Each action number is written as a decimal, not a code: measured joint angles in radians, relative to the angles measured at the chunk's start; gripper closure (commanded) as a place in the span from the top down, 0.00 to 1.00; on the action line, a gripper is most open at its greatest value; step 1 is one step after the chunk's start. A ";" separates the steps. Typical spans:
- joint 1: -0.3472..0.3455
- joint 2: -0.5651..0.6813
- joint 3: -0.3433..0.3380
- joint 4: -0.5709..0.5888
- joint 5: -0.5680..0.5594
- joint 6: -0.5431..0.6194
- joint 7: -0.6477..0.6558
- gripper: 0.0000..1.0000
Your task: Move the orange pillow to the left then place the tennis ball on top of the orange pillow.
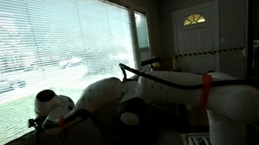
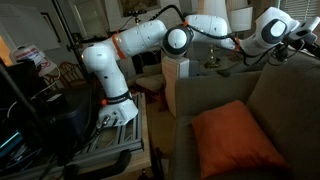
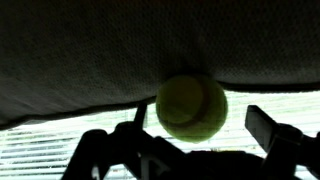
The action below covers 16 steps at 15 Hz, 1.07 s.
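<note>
My gripper should close on the tennis ball now. Both fingers reach the tennis ball's widest part, and the ends of the fingers are beside the edge of the grey sofa back.
The tennis ball is a fuzzy yellow-green ball that fills the middle of the wrist view, lying against the dark grey sofa fabric. My gripper is open, with one dark finger on each side of the ball and neither clearly touching it. In an exterior view the gripper reaches over the top of the sofa back, and the ball is hidden there. The orange pillow lies flat on the sofa seat, below and apart from the gripper. In the dim exterior view the gripper end is near the window.
The grey sofa back rises behind the pillow. A window with blinds is right behind the sofa. The robot base stands on a cart beside the sofa arm. A wooden side table stands behind the arm.
</note>
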State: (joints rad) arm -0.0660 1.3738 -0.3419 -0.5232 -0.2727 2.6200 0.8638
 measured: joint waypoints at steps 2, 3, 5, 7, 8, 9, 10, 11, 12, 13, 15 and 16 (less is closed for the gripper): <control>0.000 0.003 -0.009 0.001 0.000 0.005 0.000 0.66; 0.000 0.004 -0.012 0.001 0.000 0.007 0.001 0.58; 0.000 0.007 -0.020 0.001 0.000 0.009 0.001 0.43; 0.001 0.008 -0.023 0.001 0.000 0.012 0.002 0.42; 0.001 0.008 -0.025 0.001 0.000 0.013 0.002 0.42; 0.002 0.008 -0.027 0.001 0.000 0.013 0.002 0.42; 0.002 0.008 -0.027 0.002 0.000 0.010 0.001 0.42; 0.002 0.006 -0.026 0.004 0.000 0.004 -0.002 0.42; 0.001 0.000 -0.021 0.012 0.000 -0.002 -0.016 0.42; -0.001 -0.013 -0.013 0.022 0.000 -0.009 -0.038 0.42; -0.009 -0.065 0.027 0.033 0.009 -0.051 -0.116 0.42; -0.016 -0.101 0.066 0.033 0.029 -0.101 -0.182 0.42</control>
State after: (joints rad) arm -0.0822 1.2729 -0.2755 -0.4899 -0.2440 2.5191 0.6813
